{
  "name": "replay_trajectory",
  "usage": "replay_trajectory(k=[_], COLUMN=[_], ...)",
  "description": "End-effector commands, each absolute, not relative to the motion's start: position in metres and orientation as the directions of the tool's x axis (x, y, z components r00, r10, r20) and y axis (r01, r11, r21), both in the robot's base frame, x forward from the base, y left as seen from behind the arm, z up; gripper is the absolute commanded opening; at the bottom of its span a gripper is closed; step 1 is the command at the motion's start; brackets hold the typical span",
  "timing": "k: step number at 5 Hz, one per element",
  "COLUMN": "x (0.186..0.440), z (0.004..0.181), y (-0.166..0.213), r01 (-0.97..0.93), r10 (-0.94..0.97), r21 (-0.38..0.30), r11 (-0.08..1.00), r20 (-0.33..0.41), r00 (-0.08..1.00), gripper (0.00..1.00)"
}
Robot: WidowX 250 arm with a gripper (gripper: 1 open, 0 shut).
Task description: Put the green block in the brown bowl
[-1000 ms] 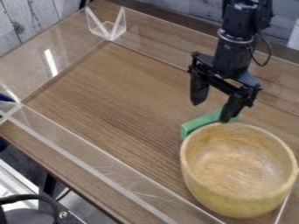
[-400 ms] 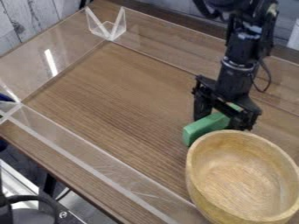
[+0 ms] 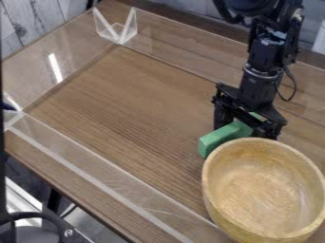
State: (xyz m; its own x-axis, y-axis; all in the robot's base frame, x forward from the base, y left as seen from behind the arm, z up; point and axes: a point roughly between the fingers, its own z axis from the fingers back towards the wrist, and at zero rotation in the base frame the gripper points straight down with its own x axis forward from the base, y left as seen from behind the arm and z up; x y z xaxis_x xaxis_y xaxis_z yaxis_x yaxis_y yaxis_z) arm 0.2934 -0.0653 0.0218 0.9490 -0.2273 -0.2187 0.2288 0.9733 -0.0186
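Observation:
Next, my gripper grabs the block by the long sides at one end, to lift the green block and carry it away from the brown bowl.
The green block lies flat on the wooden table, just left of and behind the rim of the brown bowl, which sits at the lower right. My black gripper points down over the block's far end, jaws open, one finger on each side of it. The fingertips reach down to about the block's level. The block's far end is partly hidden by the fingers. The bowl's hollow holds nothing.
A clear plastic wall borders the table on the left and front. A small clear folded stand sits at the back left. The wooden tabletop stretches left of the block.
The gripper has come down over the green block, its open fingers now straddling it. The view of the bowl shifted slightly between the earliest frame and now.

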Motion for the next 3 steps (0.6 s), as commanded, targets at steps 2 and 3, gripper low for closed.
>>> replay_trajectory(k=[2, 3], x=[0.3100, 0.3115], z=[0.0349, 0.0363], y=[-0.0658, -0.0659], r01=[0.236, 0.240], r10=[-0.236, -0.240], r21=[-0.018, -0.017], r11=[0.972, 0.971], r20=[-0.139, -0.123], r00=[0.962, 0.963], gripper=[1.00, 1.00])
